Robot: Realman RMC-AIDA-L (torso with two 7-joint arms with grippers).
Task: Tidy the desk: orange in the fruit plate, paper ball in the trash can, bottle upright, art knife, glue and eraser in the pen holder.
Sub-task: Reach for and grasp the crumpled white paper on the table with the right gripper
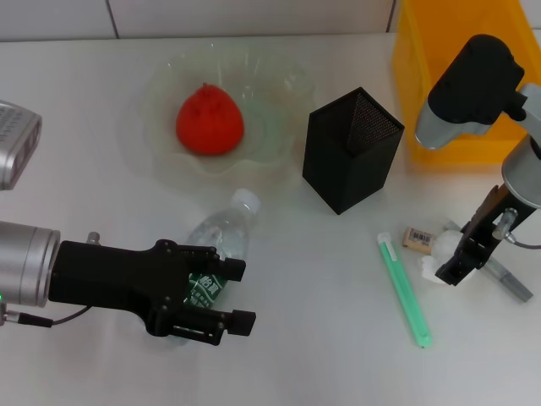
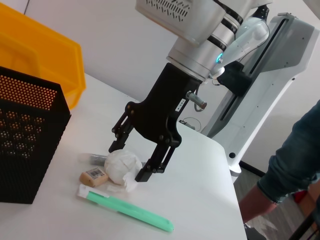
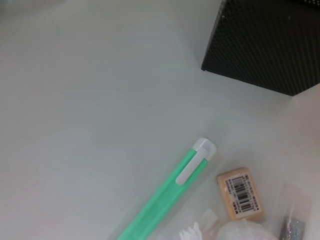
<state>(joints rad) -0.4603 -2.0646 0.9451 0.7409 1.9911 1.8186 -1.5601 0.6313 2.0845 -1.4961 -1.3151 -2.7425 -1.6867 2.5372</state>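
My right gripper's fingers reach down around the white paper ball (image 3: pixel 242 232), so my right gripper closes on it next.
The orange (image 1: pixel 210 120) lies in the fruit plate (image 1: pixel 161 85). The bottle (image 1: pixel 223 238) lies on its side. My left gripper (image 1: pixel 237 294) is open, its fingers on either side of the bottle's labelled lower half. Right of the pen holder (image 1: pixel 351 148), my right gripper (image 2: pixel 129 161) is open and straddles the paper ball (image 2: pixel 121 165). The eraser (image 2: pixel 93 176), the green art knife (image 2: pixel 131 212) and the grey glue stick (image 1: pixel 510 280) lie close around it. The trash can (image 1: pixel 461 76) stands at the back right.
The table's right edge shows in the left wrist view, with a white machine stand (image 2: pixel 280 70) and a person's arm (image 2: pixel 295 160) beyond it. A grey part of my left arm shows at the left of the head view.
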